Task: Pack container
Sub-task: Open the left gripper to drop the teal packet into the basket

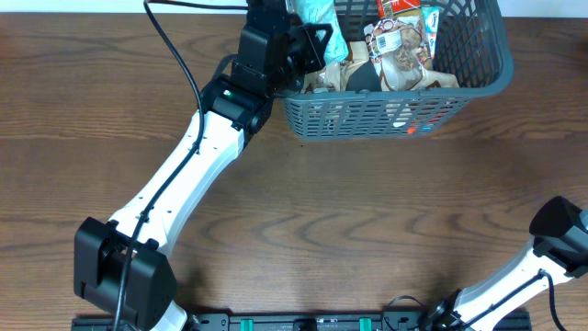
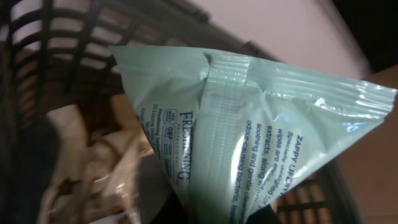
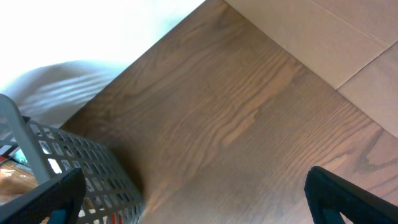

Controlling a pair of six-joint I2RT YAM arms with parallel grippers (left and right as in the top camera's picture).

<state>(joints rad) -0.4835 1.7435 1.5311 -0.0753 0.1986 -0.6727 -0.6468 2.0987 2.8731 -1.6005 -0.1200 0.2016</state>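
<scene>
I will let go of the wipes packet with my left gripper, because the packet in its fingers is hanging inside the container's near rim over the brown packets.
The container (image 1: 395, 118), a dark grey-blue lattice basket, stands at the table's far edge and holds several snack packets (image 1: 402, 51). My left gripper (image 1: 315, 35) is over the basket's left end, shut on a pale green wipes packet (image 1: 323, 18). In the left wrist view that packet (image 2: 249, 124) fills the frame above the basket's lattice wall (image 2: 62, 37), with brown packets (image 2: 93, 162) lying below it. My right gripper (image 3: 196, 205) is open and empty above bare table; a corner of the container (image 3: 81, 165) shows at its left. The right arm (image 1: 560, 234) sits at the near right.
The wood table (image 1: 367, 211) stretches in front of the basket. A pale wall and cardboard surface (image 3: 323, 31) lie beyond the table's far edge in the right wrist view.
</scene>
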